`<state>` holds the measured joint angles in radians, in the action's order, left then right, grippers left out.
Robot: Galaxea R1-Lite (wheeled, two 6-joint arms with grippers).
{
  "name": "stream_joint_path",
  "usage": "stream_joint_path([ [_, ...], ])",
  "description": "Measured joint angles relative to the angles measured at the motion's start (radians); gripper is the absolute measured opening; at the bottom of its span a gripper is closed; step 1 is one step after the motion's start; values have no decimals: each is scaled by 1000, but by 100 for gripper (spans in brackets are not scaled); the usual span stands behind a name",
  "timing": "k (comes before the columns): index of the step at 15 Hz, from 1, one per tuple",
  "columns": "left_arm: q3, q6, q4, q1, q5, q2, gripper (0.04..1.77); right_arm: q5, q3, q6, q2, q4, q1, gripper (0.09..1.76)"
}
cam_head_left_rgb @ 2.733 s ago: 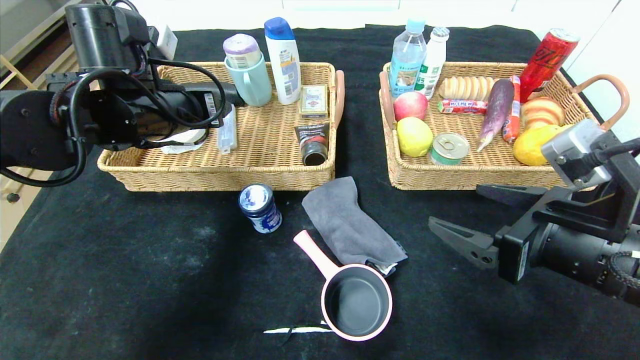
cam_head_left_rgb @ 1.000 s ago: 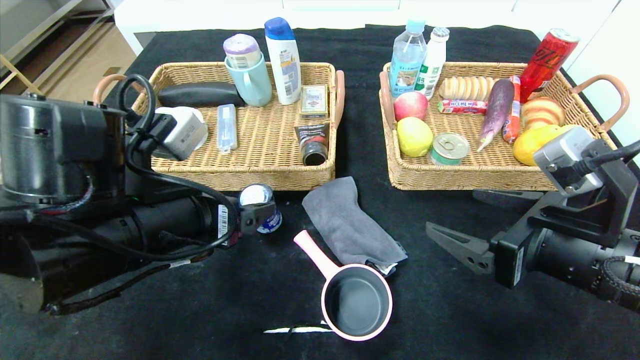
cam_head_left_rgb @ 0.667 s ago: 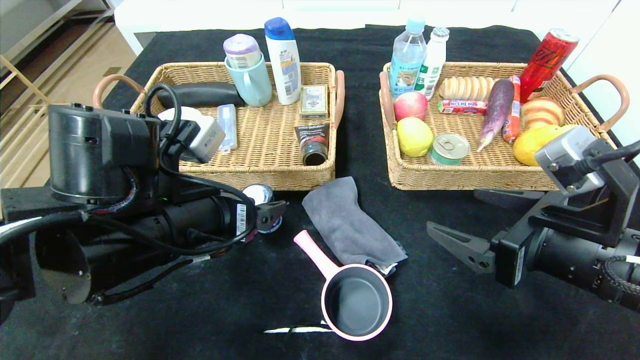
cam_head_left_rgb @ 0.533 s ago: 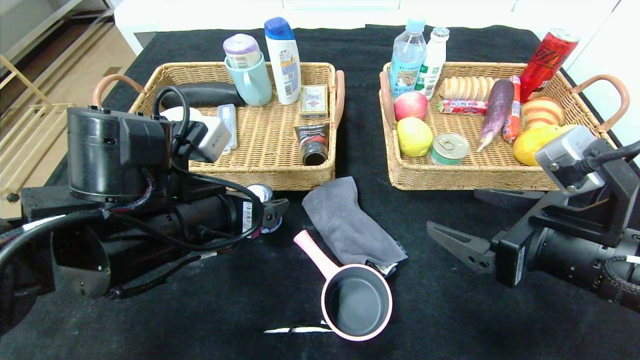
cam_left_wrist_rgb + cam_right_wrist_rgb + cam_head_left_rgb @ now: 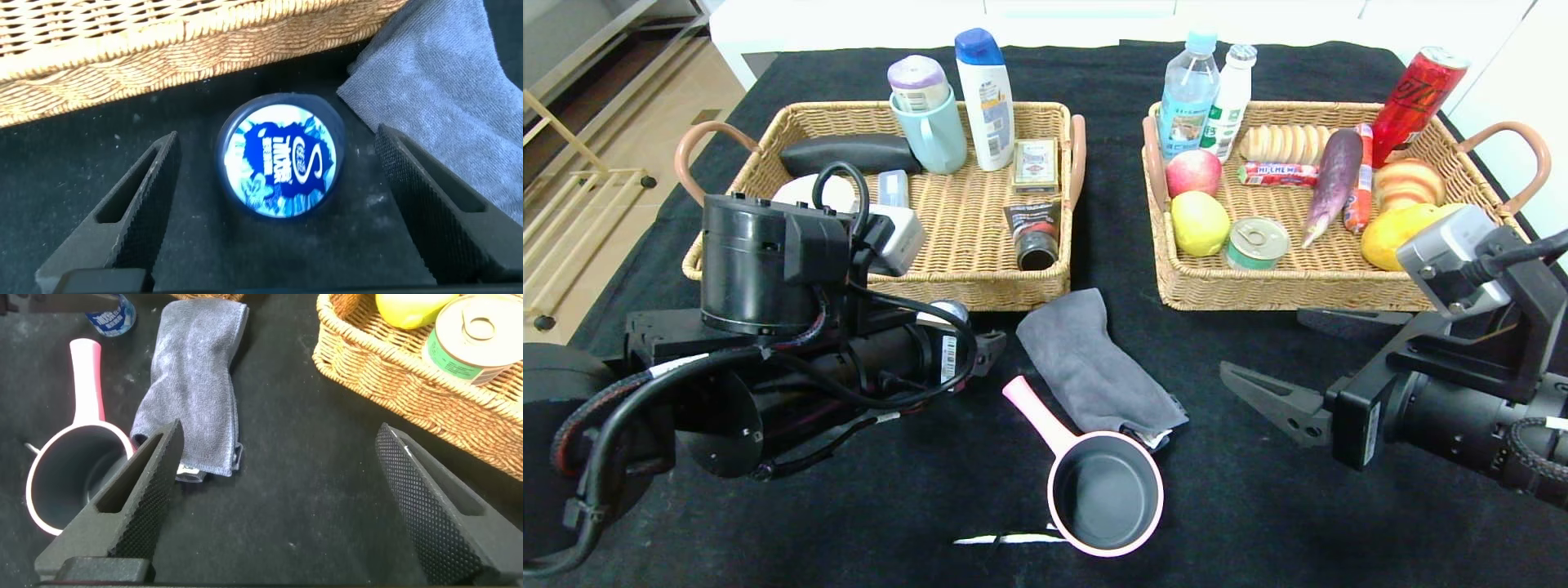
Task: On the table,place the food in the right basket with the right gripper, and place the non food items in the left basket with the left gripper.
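Observation:
I should close my left gripper now: its fingers, beside the jar's blue-and-white cap point(image 5: 280, 161) in the left wrist view, would hold the jar.
The dark blue jar with a blue and white lid point(image 5: 282, 157) stands on the black table point(image 5: 849, 506) just before the left basket point(image 5: 964, 282). My left gripper point(image 5: 276, 137) is open, its jaws either side of the jar, not touching it. In the head view the left gripper point(image 5: 982, 345) hides most of the jar point(image 5: 949, 310). The grey cloth point(image 5: 1094, 359) and pink saucepan point(image 5: 1104, 490) lie at mid table. The translucent case point(image 5: 893, 188) lies in the left basket. The green tin point(image 5: 1256, 242) lies in the right basket point(image 5: 1258, 290). My right gripper point(image 5: 1262, 343) is open and empty, low over the table right of the cloth point(image 5: 192, 384).
The left basket also holds a mug point(image 5: 929, 131), a shampoo bottle point(image 5: 986, 98), a card box and a tube. The right basket holds fruit, bread, bottles and a red can point(image 5: 1417, 94). A white strip point(image 5: 1005, 539) lies near the front edge.
My left arm came down from over the left basket to the table and slid right, bringing its open jaws round the blue jar. The right arm has barely moved.

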<state>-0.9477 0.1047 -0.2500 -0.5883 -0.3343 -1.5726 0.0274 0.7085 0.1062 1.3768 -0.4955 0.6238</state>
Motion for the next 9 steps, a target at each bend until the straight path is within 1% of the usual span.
stream_joint_path([
  [2, -2, 0, -1, 0, -3, -6, 171, 0, 0, 0, 0, 0, -1, 171],
  [4, -8, -2, -1, 1, -3, -11, 134, 0, 0, 0, 0, 0, -1, 171],
  [6, -9, -2, -1, 0, -3, -13, 107, 0, 0, 0, 0, 0, -2, 171],
  [7, -9, -2, 0, 0, -3, -13, 95, 0, 0, 0, 0, 0, -2, 171],
  [9, -7, -2, 0, -1, -3, -14, 87, 0, 0, 0, 1, 0, -2, 171],
])
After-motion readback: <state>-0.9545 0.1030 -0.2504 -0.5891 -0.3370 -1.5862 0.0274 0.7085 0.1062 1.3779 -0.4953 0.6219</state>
